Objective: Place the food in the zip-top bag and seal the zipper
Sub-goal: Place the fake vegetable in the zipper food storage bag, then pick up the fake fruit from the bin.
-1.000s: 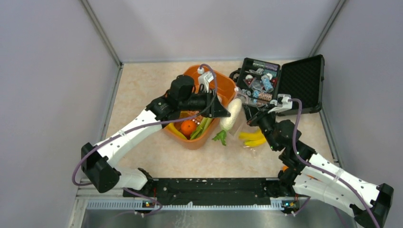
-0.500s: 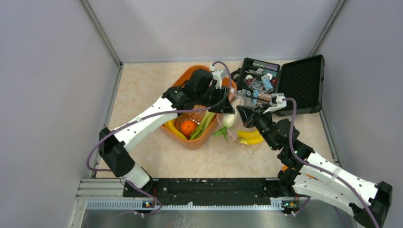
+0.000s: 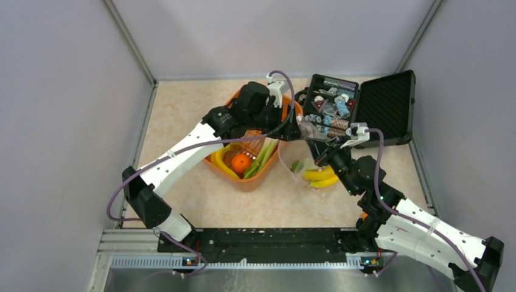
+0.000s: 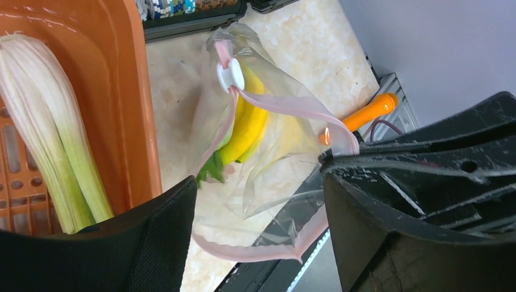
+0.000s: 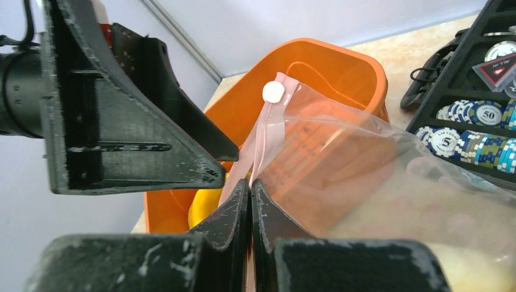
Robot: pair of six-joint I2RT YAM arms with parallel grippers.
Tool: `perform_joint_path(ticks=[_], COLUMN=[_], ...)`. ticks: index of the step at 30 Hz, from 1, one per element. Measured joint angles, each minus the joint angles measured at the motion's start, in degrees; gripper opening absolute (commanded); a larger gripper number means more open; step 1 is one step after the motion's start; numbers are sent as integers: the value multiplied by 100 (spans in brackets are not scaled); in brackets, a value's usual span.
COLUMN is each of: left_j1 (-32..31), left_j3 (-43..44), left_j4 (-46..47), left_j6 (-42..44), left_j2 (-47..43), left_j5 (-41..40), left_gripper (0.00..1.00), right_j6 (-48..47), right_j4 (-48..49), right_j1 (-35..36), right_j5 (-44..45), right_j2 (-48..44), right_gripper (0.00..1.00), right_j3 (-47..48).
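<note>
The robot's left gripper will reach the yellow piece in the basket and grab one narrow end (image 3: 235,147), so the piece's body stays free to go into the zip-top bag (image 3: 304,159).
The zip-top bag (image 3: 304,159) lies right of the basket, its mouth held up and gaping. My right gripper (image 5: 251,185) is shut on the pink zipper (image 5: 263,131) strip near the white slider (image 5: 273,92). My left gripper (image 4: 255,182) hovers open and empty just above the bag's mouth (image 4: 268,243). Inside the bag (image 4: 286,140) lie yellow bananas (image 4: 246,125) and a green leafy end (image 4: 210,173); no whitish body can be made out there. Still in the basket are an orange (image 3: 241,163), green stalks (image 4: 42,128) and a yellow piece (image 3: 222,167).
The orange slotted basket (image 3: 286,109) stands left of the bag, under my left arm. An open black case (image 3: 389,100) of chips and trinkets sits at the back right. An orange pen-like thing (image 4: 368,112) lies near the right arm's base.
My left gripper carried the whitish piece right from the basket to the bag's mouth and opened. The piece has left the jaws and a green end now shows inside the bag.
</note>
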Motion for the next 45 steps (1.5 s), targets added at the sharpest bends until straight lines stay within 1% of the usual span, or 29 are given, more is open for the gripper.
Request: perform_joint_path(ticks=[2, 3, 5, 6, 10, 12, 15, 17, 19, 21, 23, 25, 29, 32, 36, 39, 40, 42, 44, 45], left_j1=[0, 0, 0, 2, 131, 415, 1056, 1388, 1604, 1700, 1773, 1853, 1958, 2000, 2006, 2009, 2009, 2009, 2009, 2011], left_j3=[48, 52, 35, -24, -686, -1003, -1482, -1698, -1746, -1740, -1727, -1631, -1399, -1176, -859, -809, -809, -809, -809, -809], left_j4=[-96, -109, -151, -133, -74, -90, -98, -245, -496, -636, -837, -1108, -1292, -1349, -1344, -1340, -1353, -1377, -1386, -1392], left_j6=[114, 162, 310, 380, 750, 918, 1132, 1290, 1491, 1637, 1779, 1882, 2004, 2096, 2194, 2277, 2291, 2350, 2393, 2433], left_j2=[-52, -101, -295, -455, -1572, -2028, -2225, -2020, -1451, -813, -197, 334, 931, 1141, 1421, 1609, 1665, 1751, 1762, 1759], left_j5=[-4, -17, -170, -319, -1340, -1705, -2011, -2149, -2194, -2216, -2271, -2337, -2500, -2557, -2555, -2485, -2439, -2391, -2367, -2367], left_gripper=[80, 84, 95, 98, 99, 99, 99, 97, 94, 95, 93, 93, 93, 88, 67, 58, 53, 45, 32, 28], right_j6=[7, 9, 4, 0, -103, -188, -280, -319, -328, -334, -354, -365, -380, -413, -417, -422, -426, -435, -444, -450], right_j4=[-20, -33, -90, -120, -258, -258, -256, -256, -251, -249, -251, -254, -254, -254, -251, -249, -254, -247, -256, -256], right_j1=[0, 0, 0, 0, 0, 0, 0, 0, 0, 0, 0, 0, 0, 0, 0, 0, 0, 0, 0, 0], right_j5=[44, 74, 192, 267, 483, 516, 509, 496, 461, 433, 391, 367, 361, 365, 369, 372, 372, 374, 374, 374], right_j2=[2, 2, 11, 20, 11, -63, -229, -339, -402, -404, -391, -382, -380, -380, -380, -382, -382, -382, -382, -385], right_gripper=[0, 0, 0, 0, 0, 0, 0, 0, 0, 0, 0, 0, 0, 0, 0, 0, 0, 0, 0, 0], right_j3=[0, 0, 7, 11, 48, 48, 48, 48, 46, 44, 37, 37, 37, 37, 37, 31, 26, 2, -7, -9])
